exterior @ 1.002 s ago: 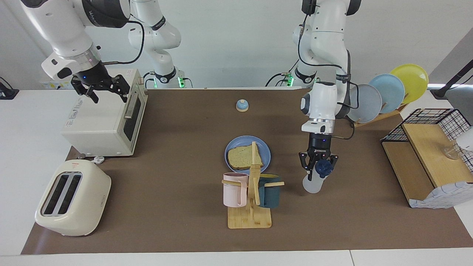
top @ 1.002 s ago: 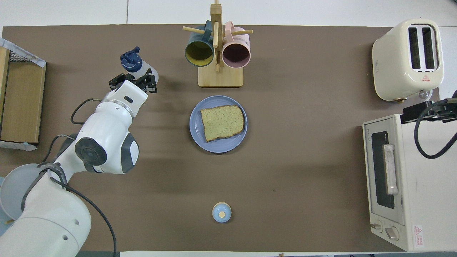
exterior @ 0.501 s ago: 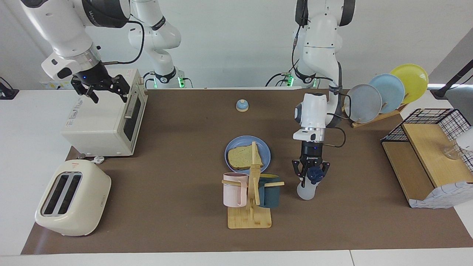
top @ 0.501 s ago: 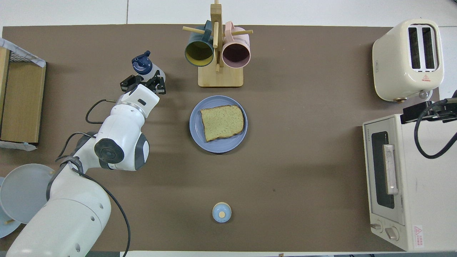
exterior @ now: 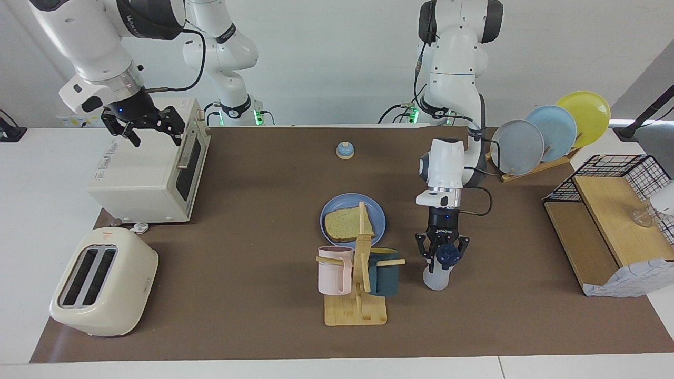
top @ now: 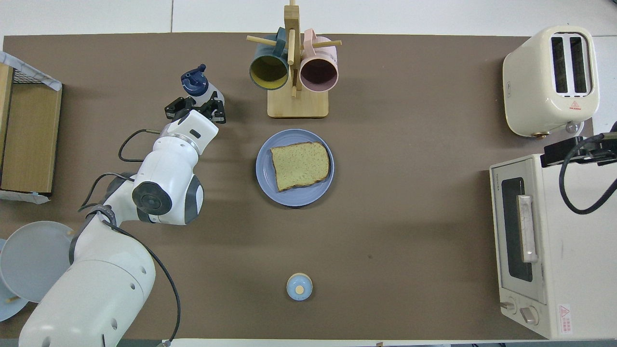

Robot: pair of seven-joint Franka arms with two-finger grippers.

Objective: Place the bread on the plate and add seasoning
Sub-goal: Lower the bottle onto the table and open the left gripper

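The bottle is upright over the brown mat beside the mug tree and would stand, so my left gripper should open.
The bread (exterior: pixel 345 223) (top: pixel 300 165) lies flat on the blue plate (exterior: pixel 342 202) (top: pixel 289 197) at mid-table. My left gripper (exterior: pixel 441 257) (top: pixel 195 107) is shut on the seasoning (exterior: pixel 436 276) (top: pixel 194 82), gripping it just below its navy cap. The bottle hangs roughly upright beside the mug tree, toward the left arm's end of the table from the plate. I cannot tell whether its base touches the mat. My right gripper (exterior: pixel 145 126) waits open, holding nothing, above the toaster oven (exterior: pixel 147 173).
A wooden mug tree (exterior: pixel 360 273) (top: pixel 294 62) with two mugs stands just past the plate, close to the bottle. A bell (exterior: pixel 345 150) (top: pixel 299 286) sits near the robots. A toaster (exterior: pixel 102 281), a plate rack (exterior: pixel 547 131) and a wire basket shelf (exterior: pixel 611 221) line the table's ends.
My left gripper has carried the seasoning sideways toward the mug tree and plate. The right arm, bread and plate have not moved.
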